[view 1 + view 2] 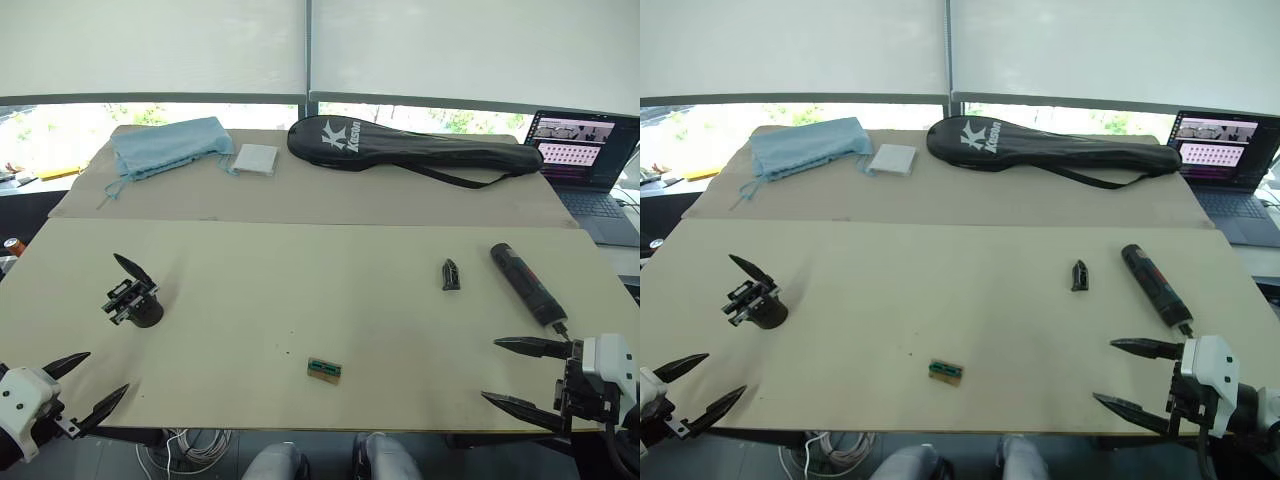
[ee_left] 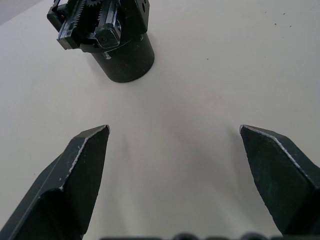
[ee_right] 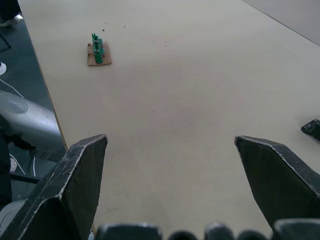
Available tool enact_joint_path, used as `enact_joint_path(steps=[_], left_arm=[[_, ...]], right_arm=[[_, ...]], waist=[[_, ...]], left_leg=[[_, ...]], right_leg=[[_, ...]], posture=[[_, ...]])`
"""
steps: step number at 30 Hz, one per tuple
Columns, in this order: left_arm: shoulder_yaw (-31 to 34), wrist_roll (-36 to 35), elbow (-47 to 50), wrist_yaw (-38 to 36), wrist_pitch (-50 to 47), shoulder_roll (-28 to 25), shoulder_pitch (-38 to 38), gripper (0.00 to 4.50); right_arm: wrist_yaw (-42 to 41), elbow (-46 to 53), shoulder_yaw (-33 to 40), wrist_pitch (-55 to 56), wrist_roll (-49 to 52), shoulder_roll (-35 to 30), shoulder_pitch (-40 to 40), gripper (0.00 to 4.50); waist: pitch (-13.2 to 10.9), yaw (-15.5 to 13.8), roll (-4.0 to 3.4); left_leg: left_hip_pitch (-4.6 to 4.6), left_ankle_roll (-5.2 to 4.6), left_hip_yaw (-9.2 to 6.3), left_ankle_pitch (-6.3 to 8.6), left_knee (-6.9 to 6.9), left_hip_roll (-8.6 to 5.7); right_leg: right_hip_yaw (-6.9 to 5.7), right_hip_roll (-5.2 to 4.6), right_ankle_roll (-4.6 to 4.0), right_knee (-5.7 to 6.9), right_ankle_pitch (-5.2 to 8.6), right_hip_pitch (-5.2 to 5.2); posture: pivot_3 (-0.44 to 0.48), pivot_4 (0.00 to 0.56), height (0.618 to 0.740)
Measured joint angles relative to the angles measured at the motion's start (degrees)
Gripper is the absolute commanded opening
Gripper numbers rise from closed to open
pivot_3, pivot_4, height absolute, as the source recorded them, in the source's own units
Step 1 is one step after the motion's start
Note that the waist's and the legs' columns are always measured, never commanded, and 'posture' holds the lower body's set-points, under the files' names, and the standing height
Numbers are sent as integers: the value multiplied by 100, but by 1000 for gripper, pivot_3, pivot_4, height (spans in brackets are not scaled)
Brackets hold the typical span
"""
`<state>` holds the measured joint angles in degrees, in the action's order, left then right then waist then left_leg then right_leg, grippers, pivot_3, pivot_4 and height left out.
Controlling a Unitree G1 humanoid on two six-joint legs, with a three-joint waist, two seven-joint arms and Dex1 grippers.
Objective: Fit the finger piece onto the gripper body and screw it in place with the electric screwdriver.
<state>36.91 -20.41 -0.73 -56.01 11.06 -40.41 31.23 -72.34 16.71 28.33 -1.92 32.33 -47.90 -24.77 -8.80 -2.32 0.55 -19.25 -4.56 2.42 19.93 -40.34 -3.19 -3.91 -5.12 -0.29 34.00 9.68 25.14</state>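
My left gripper grabs the gripper body by its round black base (image 1: 147,313) next, to bring the gripper body from the left side to the middle of the table for fitting the finger piece (image 1: 451,274).
The gripper body (image 1: 133,297) stands on the left part of the table, round black base down, one pointed black finger sticking up; it also shows close up as the gripper body (image 2: 112,37). The small black finger piece (image 1: 451,274) lies right of centre. Beside it on the right lies the electric screwdriver (image 1: 527,284), bit toward the front edge. My left gripper (image 1: 88,385) hangs open at the front left corner, short of the gripper body. My right gripper (image 1: 518,373) is open near the front right edge, just in front of the screwdriver's tip. Both hold nothing.
A small green-and-tan block (image 1: 324,369) lies near the front middle. Along the back lie a black racket bag (image 1: 410,148), a light blue cloth (image 1: 170,145) and a white pad (image 1: 256,159). A laptop (image 1: 590,160) stands at the back right. Cables (image 1: 190,445) hang below the front edge.
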Motion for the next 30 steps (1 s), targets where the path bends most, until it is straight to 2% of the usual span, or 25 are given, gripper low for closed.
enact_joint_path(steps=[6, 10, 14, 16, 23, 27, 30], left_arm=[[41, -390, 330, 215, -495, 183, -123, 4387], [135, -900, 860, 711, -971, 705, -146, 4387], [251, -1379, 1226, 1019, -1339, 1130, -27, 4387], [306, -1572, 1371, 1282, -1467, 1407, -17, 4387], [337, -1338, 1356, 2188, -1382, 2111, -55, 4387], [308, -1308, 1344, 2401, -1399, 2129, -277, 4387], [158, -1200, 1340, 2510, -1506, 1956, -556, 4387]], right_arm=[[-82, -126, -139, -83, 67, 133, 93, 4500], [381, 401, -652, -541, 297, 436, 576, 4500], [649, 583, -884, -584, 484, 817, 1035, 4500], [664, 675, -1024, -392, 531, 1214, 1215, 4500], [703, 774, -1480, 220, 494, 1920, 1540, 4500], [712, 770, -1640, 403, 467, 1992, 1577, 4500], [715, 746, -1665, 497, 431, 2007, 1638, 4500]], waist=[[0, -7, 0], [-1, 72, 2], [-2, 70, 4], [-2, 59, 8], [-1, 7, 11], [-1, -2, 10], [-1, 10, 10]], left_leg=[[0, 0, 0, 0, -1, 0], [2, 11, 0, 2, 0, 1], [2, 12, 0, 2, -1, 0], [2, 12, -1, 2, -1, 0], [4, 12, 0, 2, -6, -7], [4, 12, 0, 1, -7, -7], [6, 12, 0, 1, -9, -7]], right_leg=[[0, -1, 1, 0, 0, -1], [1, 2, -1, 3, -1, 2], [0, 3, -1, 3, -1, 1], [0, 4, -1, 3, -1, -1], [-1, 4, 0, 4, -2, -2], [-2, 4, -1, 6, -2, -3], [-1, 7, -1, 8, -2, -3]], posture=[[0, 150, 740], [0, 150, 740], [0, 150, 740], [0, 150, 740], [0, 150, 740], [0, 150, 740], [0, 150, 740]])
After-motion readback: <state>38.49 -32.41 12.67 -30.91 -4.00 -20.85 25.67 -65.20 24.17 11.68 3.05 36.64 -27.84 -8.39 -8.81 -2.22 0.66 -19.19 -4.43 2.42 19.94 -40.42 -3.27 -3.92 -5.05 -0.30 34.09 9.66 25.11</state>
